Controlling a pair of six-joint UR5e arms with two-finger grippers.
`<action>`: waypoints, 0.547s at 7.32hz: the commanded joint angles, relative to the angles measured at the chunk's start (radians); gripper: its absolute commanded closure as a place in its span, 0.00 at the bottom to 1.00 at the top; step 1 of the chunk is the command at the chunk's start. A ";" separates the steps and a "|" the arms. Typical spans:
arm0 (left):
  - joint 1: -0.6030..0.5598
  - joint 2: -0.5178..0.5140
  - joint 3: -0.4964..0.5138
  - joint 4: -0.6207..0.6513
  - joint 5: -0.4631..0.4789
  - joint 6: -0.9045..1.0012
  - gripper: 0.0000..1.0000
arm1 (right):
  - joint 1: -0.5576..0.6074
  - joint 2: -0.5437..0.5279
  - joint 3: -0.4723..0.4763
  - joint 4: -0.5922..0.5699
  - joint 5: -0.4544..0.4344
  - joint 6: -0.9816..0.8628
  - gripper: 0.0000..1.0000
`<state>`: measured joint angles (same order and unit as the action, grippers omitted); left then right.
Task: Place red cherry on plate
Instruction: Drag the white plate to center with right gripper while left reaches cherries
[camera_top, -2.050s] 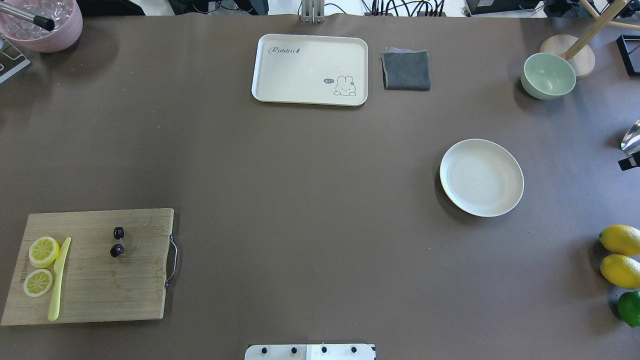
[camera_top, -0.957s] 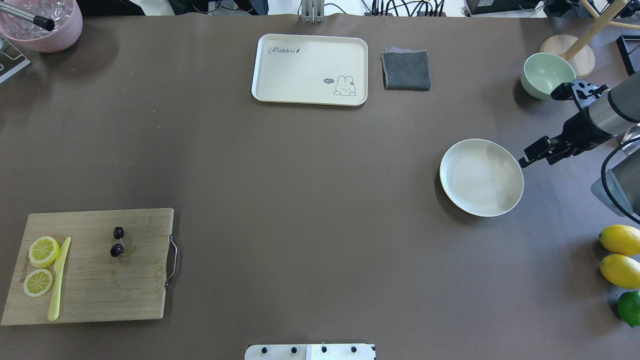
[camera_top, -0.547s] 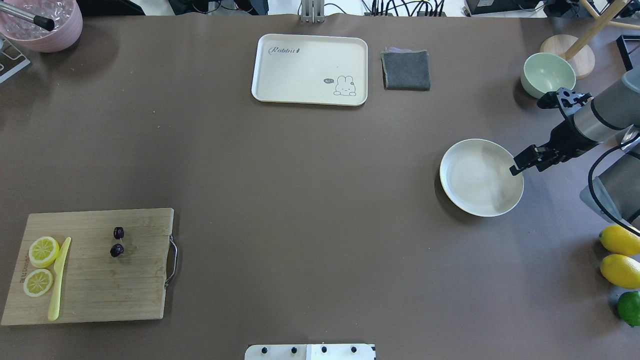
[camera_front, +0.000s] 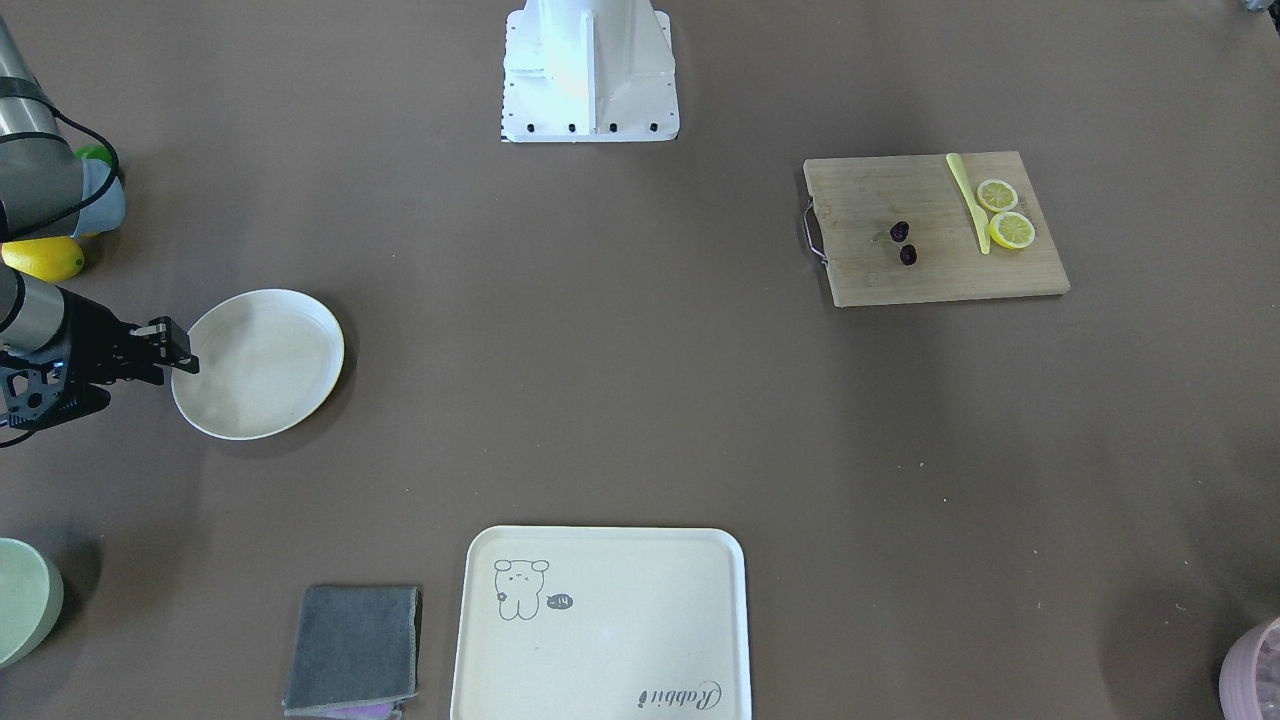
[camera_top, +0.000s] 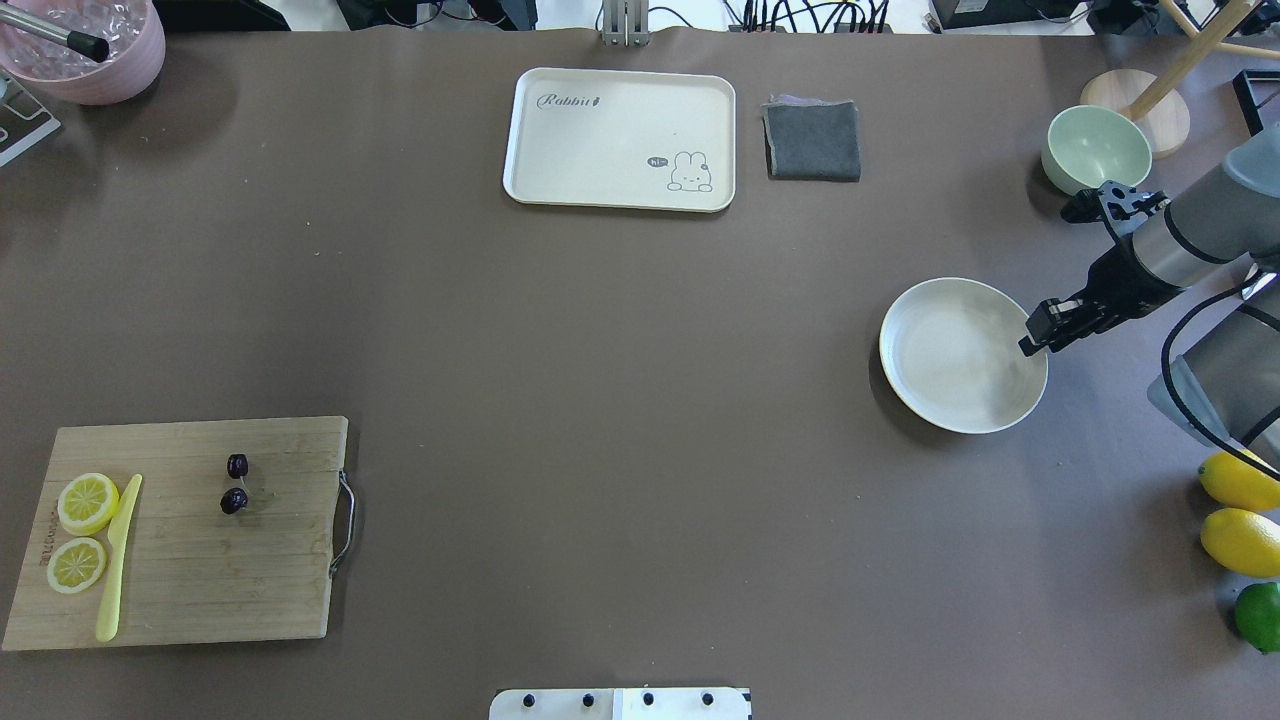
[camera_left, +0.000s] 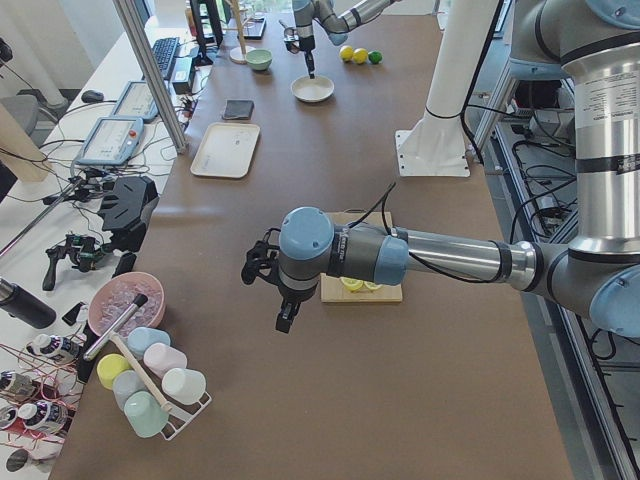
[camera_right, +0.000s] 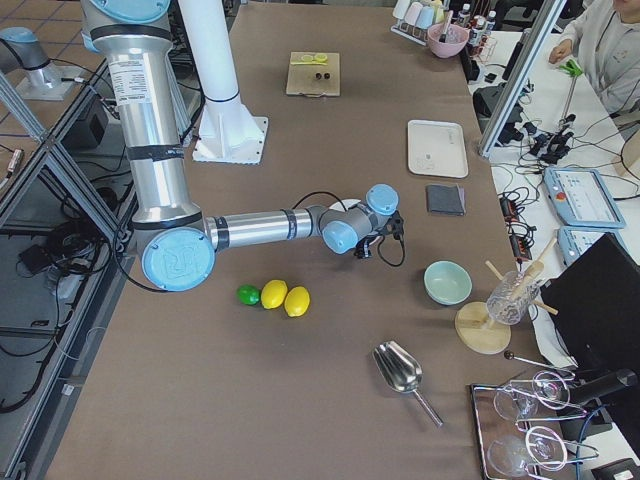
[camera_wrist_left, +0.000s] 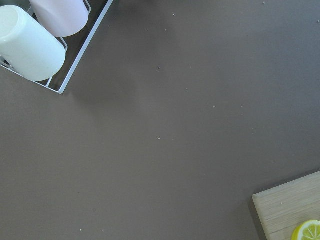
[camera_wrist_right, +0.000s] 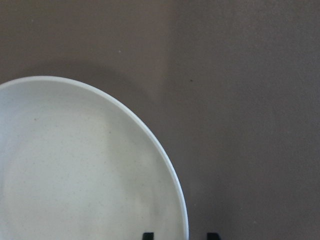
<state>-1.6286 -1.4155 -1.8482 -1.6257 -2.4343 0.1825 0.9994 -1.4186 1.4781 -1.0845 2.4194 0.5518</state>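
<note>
Next, my right gripper grips the plate by its rim (camera_front: 192, 336) to bring the plate within reach for the cherry (camera_front: 904, 243).
The red cherry (camera_top: 234, 500) is a dark maroon pair lying on the wooden cutting board (camera_top: 200, 570) at the near left; it also shows as the red cherry (camera_front: 904, 243) in the front view. Far across the table sits the round cream plate (camera_top: 950, 355), bare. My right gripper (camera_top: 1036, 338) hangs open at the plate's right rim; in the right wrist view its two fingertips (camera_wrist_right: 147, 235) straddle the plate (camera_wrist_right: 75, 165) edge. My left gripper (camera_left: 286, 318) shows only in the exterior left view, beyond the board's end, so I cannot tell its state.
Two lemon slices (camera_top: 85, 502) and a yellow knife (camera_top: 117, 560) share the board. A cream tray (camera_top: 620, 140), grey cloth (camera_top: 812, 140) and green bowl (camera_top: 1095, 150) stand at the back. Lemons (camera_top: 1240, 510) and a lime lie near right. A cup rack (camera_wrist_left: 45, 40) is beside the left arm.
My right arm came in from the right edge and carried its gripper leftward to the plate's right rim. The cherries and plate have not moved.
</note>
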 joint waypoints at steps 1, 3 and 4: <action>0.001 0.001 -0.005 0.000 0.000 0.000 0.02 | 0.001 0.000 0.020 0.000 0.007 0.020 1.00; 0.001 0.001 -0.005 0.004 -0.003 -0.002 0.02 | 0.001 0.007 0.028 0.000 0.021 0.027 1.00; 0.021 0.000 -0.009 0.001 -0.082 -0.097 0.02 | -0.001 0.019 0.034 0.000 0.042 0.043 1.00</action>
<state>-1.6225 -1.4146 -1.8542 -1.6235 -2.4556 0.1586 0.9995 -1.4111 1.5057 -1.0845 2.4406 0.5804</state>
